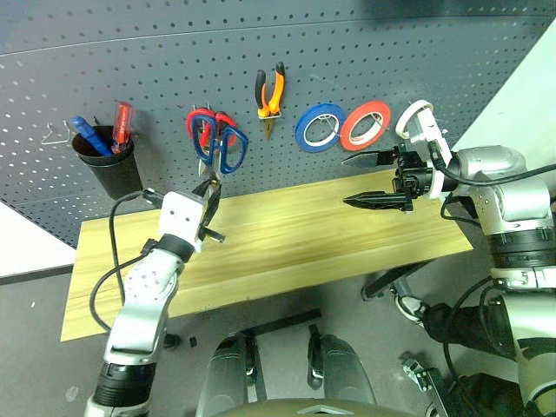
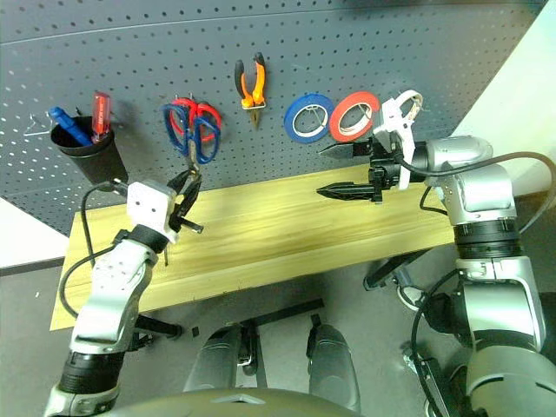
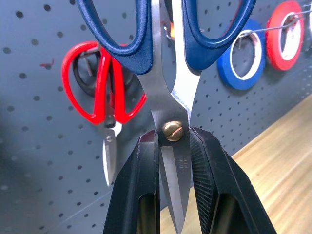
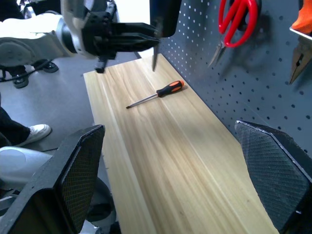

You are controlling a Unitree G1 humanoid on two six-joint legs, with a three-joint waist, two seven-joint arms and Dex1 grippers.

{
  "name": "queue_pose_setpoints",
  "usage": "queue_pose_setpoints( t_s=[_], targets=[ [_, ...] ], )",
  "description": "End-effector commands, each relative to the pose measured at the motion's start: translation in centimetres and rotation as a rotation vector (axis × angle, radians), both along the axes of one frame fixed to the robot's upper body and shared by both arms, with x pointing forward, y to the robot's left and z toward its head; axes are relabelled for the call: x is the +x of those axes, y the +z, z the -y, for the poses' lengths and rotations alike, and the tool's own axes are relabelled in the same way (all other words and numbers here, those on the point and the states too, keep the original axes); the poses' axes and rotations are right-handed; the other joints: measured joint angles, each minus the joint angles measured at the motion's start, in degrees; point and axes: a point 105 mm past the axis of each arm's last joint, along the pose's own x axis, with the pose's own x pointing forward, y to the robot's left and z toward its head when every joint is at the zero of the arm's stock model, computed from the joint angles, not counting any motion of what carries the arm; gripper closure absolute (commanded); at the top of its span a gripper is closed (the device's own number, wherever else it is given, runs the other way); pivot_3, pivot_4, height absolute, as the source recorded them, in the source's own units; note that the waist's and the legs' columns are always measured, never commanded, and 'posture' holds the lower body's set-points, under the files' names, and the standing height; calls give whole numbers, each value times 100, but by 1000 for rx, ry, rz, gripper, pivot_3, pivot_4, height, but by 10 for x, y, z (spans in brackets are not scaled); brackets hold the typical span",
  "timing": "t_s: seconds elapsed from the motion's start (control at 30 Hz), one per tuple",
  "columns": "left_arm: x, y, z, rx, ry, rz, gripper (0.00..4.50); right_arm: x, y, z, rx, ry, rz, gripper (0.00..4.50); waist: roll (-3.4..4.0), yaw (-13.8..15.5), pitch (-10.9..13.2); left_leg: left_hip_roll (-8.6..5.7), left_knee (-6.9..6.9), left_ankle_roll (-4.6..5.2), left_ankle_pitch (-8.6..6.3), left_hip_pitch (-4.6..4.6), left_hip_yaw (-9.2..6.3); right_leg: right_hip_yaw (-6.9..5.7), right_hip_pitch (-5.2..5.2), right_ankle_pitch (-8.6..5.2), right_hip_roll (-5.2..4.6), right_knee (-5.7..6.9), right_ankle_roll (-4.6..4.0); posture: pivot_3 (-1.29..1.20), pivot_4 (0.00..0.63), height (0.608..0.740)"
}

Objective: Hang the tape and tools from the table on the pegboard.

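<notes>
The dark-blue handles stand in front of the red-handled scissors' hook (image 1: 208, 108) (image 3: 87, 54). My left gripper needs to keep holding the dark-blue-handled scissors and move them about 8 cm toward that hook and about 2 cm down before letting go.
My left gripper (image 1: 208, 189) is shut on the blades of the dark-blue-handled scissors (image 3: 168, 58), just at the pivot screw. Their handles (image 1: 228, 149) point up against the pegboard (image 1: 156, 52), overlapping the red-handled scissors (image 1: 204, 123) that hang there. The orange-and-black pliers (image 1: 269, 94) hang on a hook further right. A small orange-and-black screwdriver (image 4: 163, 91) lies on the table (image 1: 304, 239) near the board. A white ring (image 1: 415, 118), which looks like the tape, sits by the red-orange roll, partly behind my right wrist. My right gripper (image 1: 346, 181) is open over the table's right part, holding nothing.
A black cup (image 1: 110, 169) with a blue-handled and a red-handled tool hangs at the board's left. A blue tape roll (image 1: 318, 128) and a red-orange roll (image 1: 365, 124) hang on hooks right of the pliers. The plank's near edge (image 1: 261, 300) drops to a grey floor.
</notes>
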Motion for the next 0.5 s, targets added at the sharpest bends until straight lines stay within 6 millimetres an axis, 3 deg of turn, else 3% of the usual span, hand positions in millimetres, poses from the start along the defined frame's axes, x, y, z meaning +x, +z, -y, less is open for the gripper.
queue_pose_setpoints(
  t_s=[0.03,0.17,0.5],
  targets=[
    [10,7,-1,27,115,13,3974,-2,13,1,15,3,54,0,0,12,0,9,-12,0,0,1,18,14,-8,7,7,1,-5,-82,128,740],
    [17,4,-3,33,206,-11,3974,-2,12,2,8,-2,54,0,0,39,-5,6,-101,-2,1,35,82,72,-26,31,62,-46,-41,-89,129,740],
    [38,5,-10,1,369,-74,3974,-1,12,3,7,-10,58,0,0,30,-5,6,-82,-10,59,86,58,110,-2,40,107,-45,-35,-96,131,740]
  ],
)
